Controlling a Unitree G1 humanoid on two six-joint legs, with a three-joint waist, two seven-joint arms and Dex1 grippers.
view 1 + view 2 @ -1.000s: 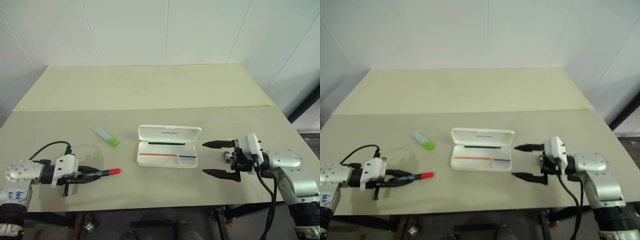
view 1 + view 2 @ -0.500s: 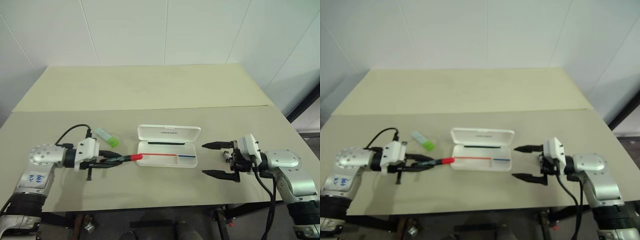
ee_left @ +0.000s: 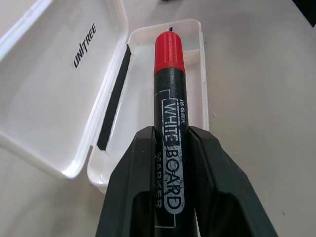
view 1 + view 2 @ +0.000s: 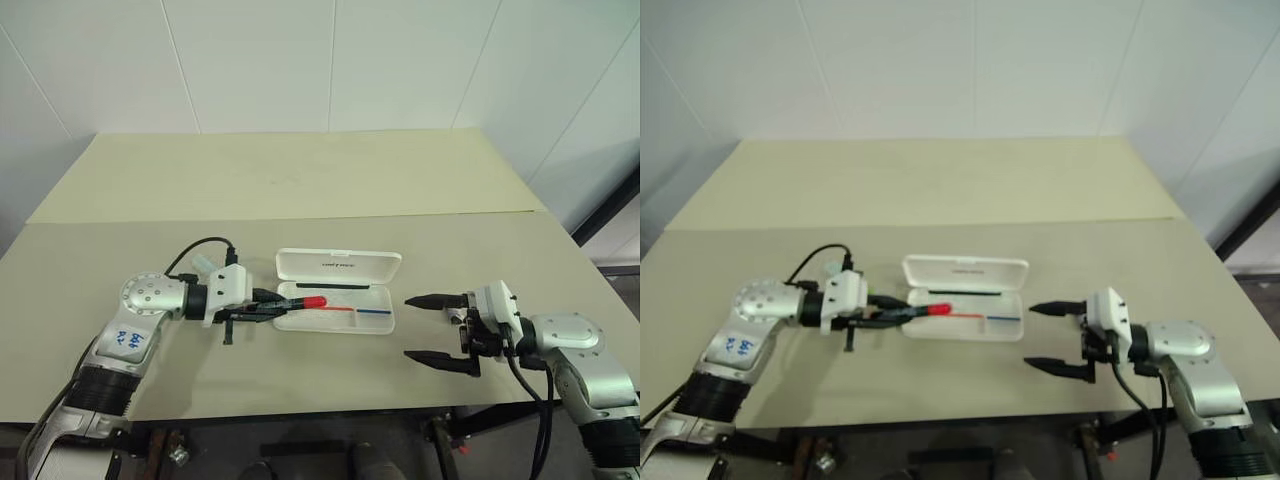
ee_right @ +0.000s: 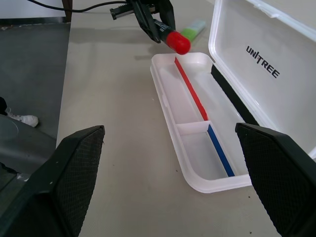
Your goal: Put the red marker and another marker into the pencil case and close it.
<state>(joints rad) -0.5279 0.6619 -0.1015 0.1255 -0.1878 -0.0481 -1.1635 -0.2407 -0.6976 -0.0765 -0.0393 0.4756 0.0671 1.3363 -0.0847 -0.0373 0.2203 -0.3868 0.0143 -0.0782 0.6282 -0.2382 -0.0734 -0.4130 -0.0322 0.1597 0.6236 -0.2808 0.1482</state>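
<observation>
I should keep the red marker in my left gripper until the marker is about 7 cm farther across, over the tray, and about 2 cm lower, and only then let go. Its red cap is above the tray [image 4: 360, 320] [image 3: 140, 84], and its black body is over the tray's rim.
The pencil case [image 4: 383, 326] lies open mid-table, its lid [image 4: 338, 266] folded back and red and blue stripes inside the tray. My left gripper [image 4: 281, 307] is shut on the red marker [image 3: 168, 118], gripping the black barrel. The marker's red cap [image 4: 316, 301] points right and hovers over the tray's left end. The green-capped marker [image 5: 193, 30] lies on the table behind my left gripper, partly hidden by it in the eye views. My right gripper [image 4: 427, 329] stands open and empty just right of the case, its fingers [image 5: 74, 173] pointing at it.
A black cable [image 4: 200, 246] loops above the left wrist. The table's front edge [image 4: 330, 410] runs close below both arms. A seam [image 4: 300, 217] crosses the table behind the case, and white wall panels stand behind the table's far edge.
My left gripper has carried the red marker to the right and slightly up, from the table's left side to over the case's left end. The right gripper has stayed open beside the case.
</observation>
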